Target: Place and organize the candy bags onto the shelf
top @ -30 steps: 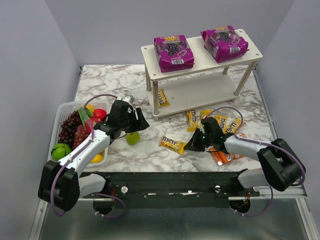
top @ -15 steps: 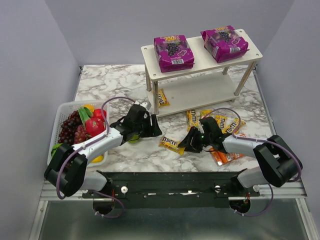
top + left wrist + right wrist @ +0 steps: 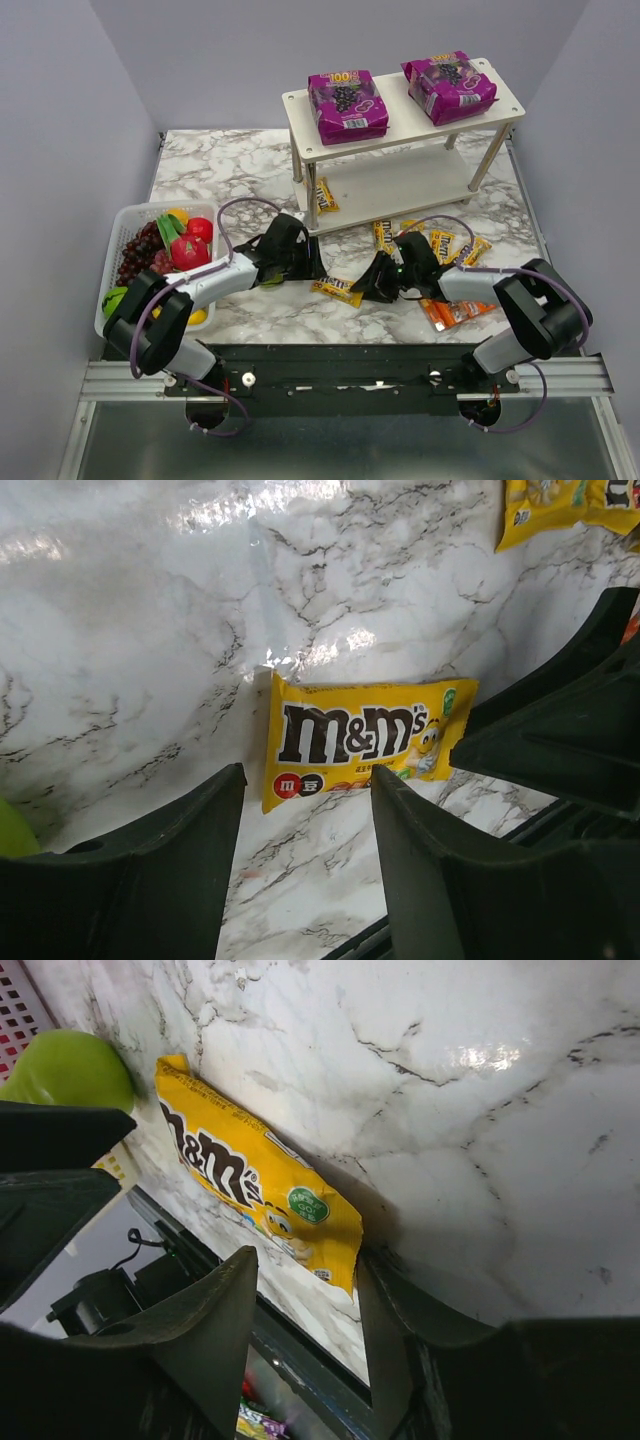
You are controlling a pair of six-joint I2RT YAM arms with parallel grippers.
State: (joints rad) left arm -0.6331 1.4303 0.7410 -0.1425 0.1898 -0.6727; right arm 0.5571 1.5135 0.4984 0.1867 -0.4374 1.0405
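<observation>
My right gripper should close now, and it would hold the small yellow packet, because the packet's end is between the gripper's open fingers.
A small yellow packet (image 3: 337, 289) lies flat on the marble between my two grippers. My left gripper (image 3: 307, 775) is open, and the packet (image 3: 360, 735) has its near corner just at the fingertips. My right gripper (image 3: 305, 1260) is open too, with the packet's (image 3: 250, 1180) other end right at its tips. Neither holds anything. From above, the left gripper (image 3: 318, 272) and right gripper (image 3: 372, 285) face each other across it. Two purple pouches (image 3: 347, 104) (image 3: 449, 86) lie on the shelf's (image 3: 505, 100) top tier. One yellow packet (image 3: 325, 195) leans at the lower tier. Several yellow packets (image 3: 440, 241) and an orange pack (image 3: 455, 312) lie right of my right gripper.
A white basket (image 3: 112, 262) of fruit stands at the left. A green fruit (image 3: 65, 1070) rests on the marble under my left arm. The table's front edge and black rail (image 3: 350, 350) run just below the packet.
My left arm has swung right from the basket to the loose yellow packet. My right gripper has opened and shifted slightly left toward the same packet.
</observation>
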